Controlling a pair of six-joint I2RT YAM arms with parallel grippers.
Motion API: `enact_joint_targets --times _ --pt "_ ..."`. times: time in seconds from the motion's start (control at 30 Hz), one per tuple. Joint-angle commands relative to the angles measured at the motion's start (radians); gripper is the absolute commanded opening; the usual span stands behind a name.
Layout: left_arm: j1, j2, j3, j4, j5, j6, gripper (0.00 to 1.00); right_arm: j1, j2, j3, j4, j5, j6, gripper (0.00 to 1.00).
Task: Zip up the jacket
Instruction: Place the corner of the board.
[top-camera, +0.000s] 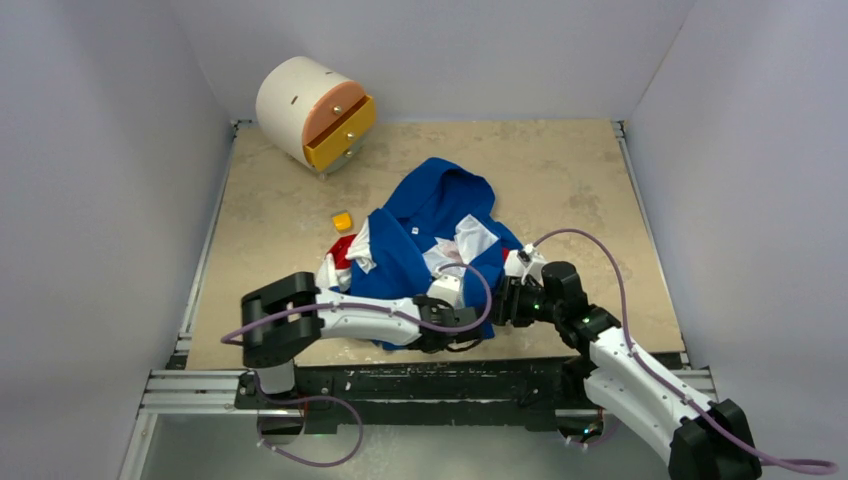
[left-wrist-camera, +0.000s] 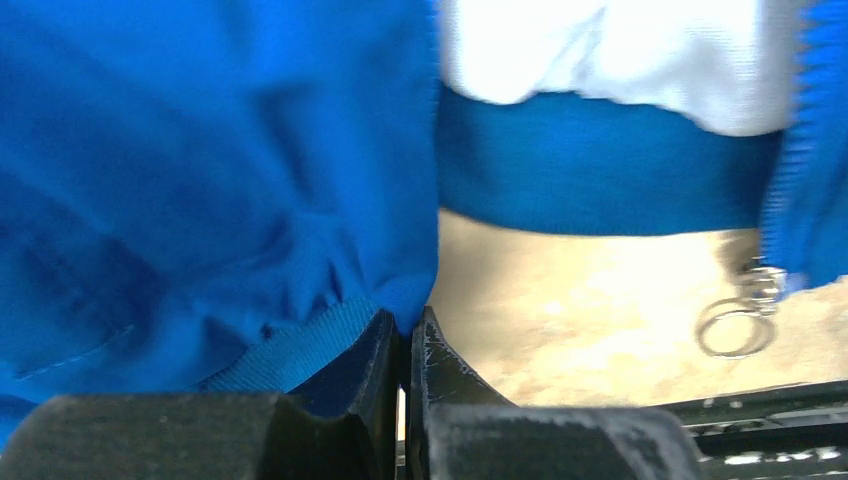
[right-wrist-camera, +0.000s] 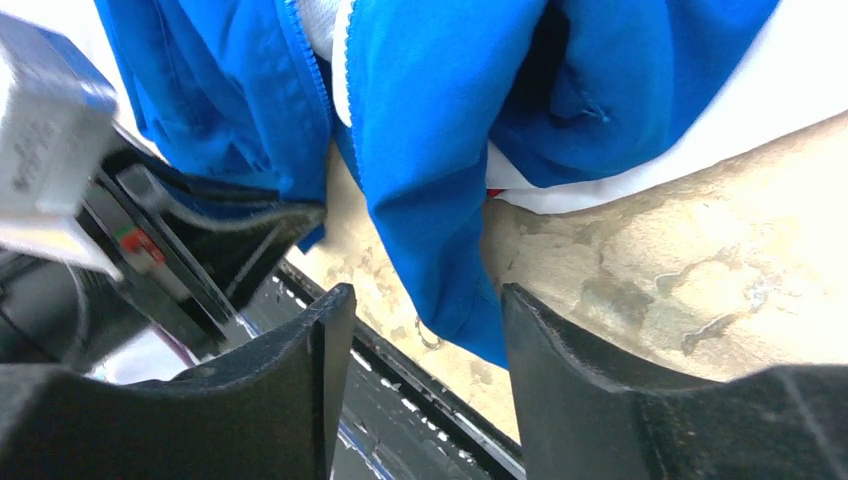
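The zipper teeth and slider should stay free to join the zipper, so my right gripper needs to reach and pinch the blue flap's near hem corner (top-camera: 487, 329) (right-wrist-camera: 464, 322).
The blue jacket (top-camera: 430, 225), with white and red panels, lies crumpled on the table's near half. My left gripper (left-wrist-camera: 408, 322) is at its near hem and is shut, pinching the ribbed blue hem corner (left-wrist-camera: 300, 350) between its tips. To the right, in the left wrist view, the zipper teeth run down to a slider with a metal ring pull (left-wrist-camera: 735, 325) hanging just above the table. My right gripper (right-wrist-camera: 425, 300) stands open at the jacket's near right edge. A blue flap (right-wrist-camera: 430, 200) hangs between its fingers, close to the right finger (right-wrist-camera: 560, 350) and not gripped.
A white round drawer unit with a yellow drawer (top-camera: 315, 112) lies at the back left. A small yellow block (top-camera: 342, 220) sits left of the jacket. The black frame rail (top-camera: 450, 380) runs along the table's near edge, just under both grippers.
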Motion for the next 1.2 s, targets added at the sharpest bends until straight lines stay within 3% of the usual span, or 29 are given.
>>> enact_joint_targets --times 0.0,0.2,0.4,0.57,0.83,0.93,1.17 --pt "0.069 -0.24 -0.193 0.134 -0.009 -0.005 0.0 0.003 0.018 0.03 0.025 -0.086 -0.057 0.61" --pt "0.177 -0.8 -0.712 0.818 0.171 0.126 0.0 0.003 0.114 0.031 -0.008 -0.088 -0.07 0.64" --pt "0.194 -1.065 -0.988 1.18 0.232 0.15 0.0 0.004 0.209 0.028 0.071 -0.103 -0.05 0.62" --pt "0.196 -1.105 -1.123 1.385 0.253 0.096 0.0 0.01 0.283 0.024 0.126 -0.148 -0.048 0.6" --pt "0.197 -1.02 -1.181 1.618 0.276 0.12 0.0 0.043 0.334 0.001 0.153 -0.168 -0.028 0.55" --pt "0.197 -0.984 -1.179 1.671 0.29 0.13 0.0 0.043 0.351 -0.002 0.168 -0.168 -0.03 0.46" --pt "0.197 -0.969 -1.155 1.688 0.322 0.157 0.0 0.044 0.255 0.006 0.232 -0.191 -0.018 0.09"
